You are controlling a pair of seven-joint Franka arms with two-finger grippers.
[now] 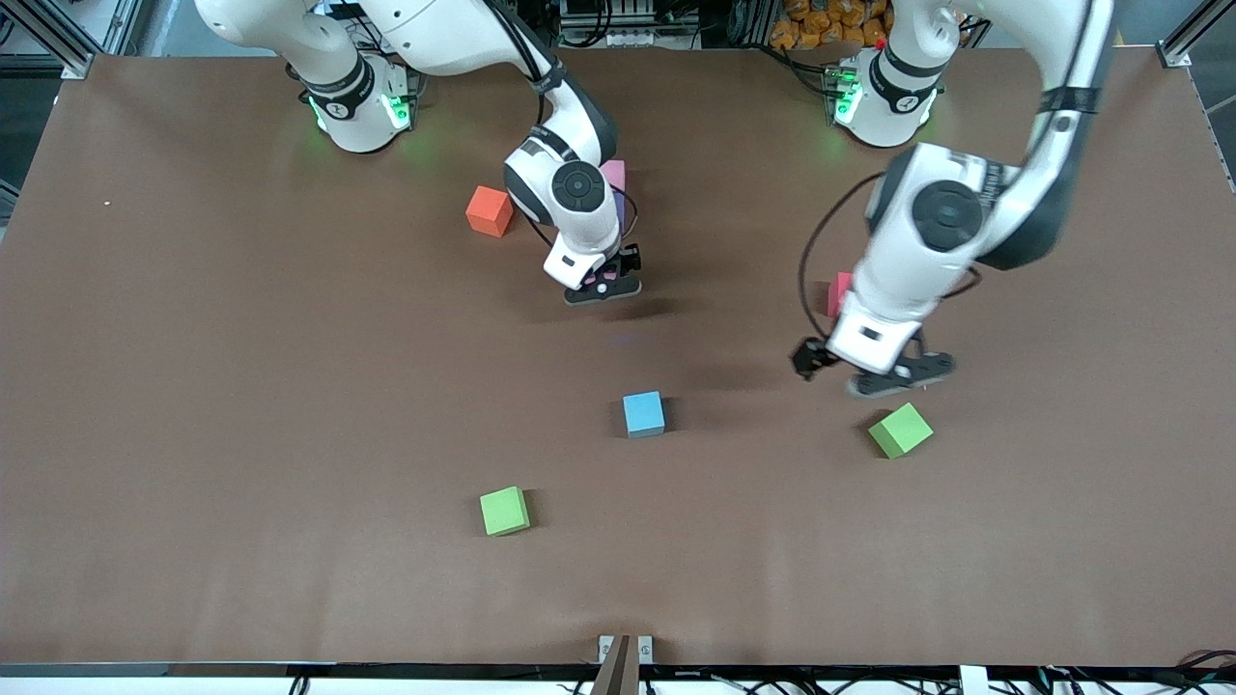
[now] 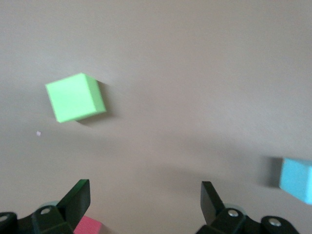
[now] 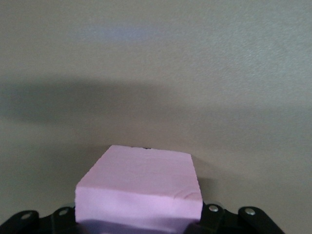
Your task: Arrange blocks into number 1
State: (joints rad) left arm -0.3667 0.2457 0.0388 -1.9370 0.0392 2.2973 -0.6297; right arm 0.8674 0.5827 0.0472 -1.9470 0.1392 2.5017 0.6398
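The held pink block [image 1: 607, 276] hangs out beyond the purple block's far edge. My right gripper needs to move it about 6 cm back toward my base, to that edge, before letting go.
My right gripper [image 1: 603, 287] is shut on a pale pink block [image 3: 141, 187] and holds it just above the table near the middle. Another pink block [image 1: 614, 174] and a purple sliver [image 1: 619, 207] show past that arm's wrist, with an orange block [image 1: 490, 210] beside them. My left gripper [image 2: 145, 195] hangs open and empty over bare table between a red block [image 1: 838, 294] and a green block [image 1: 900, 430]. That green block [image 2: 75, 96] and the red block's corner [image 2: 90, 226] also show in the left wrist view. A light blue block [image 1: 643, 413] and a second green block [image 1: 505, 511] lie nearer the front camera.
The brown table [image 1: 241, 405] stretches wide toward the right arm's end. The light blue block [image 2: 297, 179] sits at the edge of the left wrist view. A small bracket [image 1: 625, 652] stands at the table's front edge.
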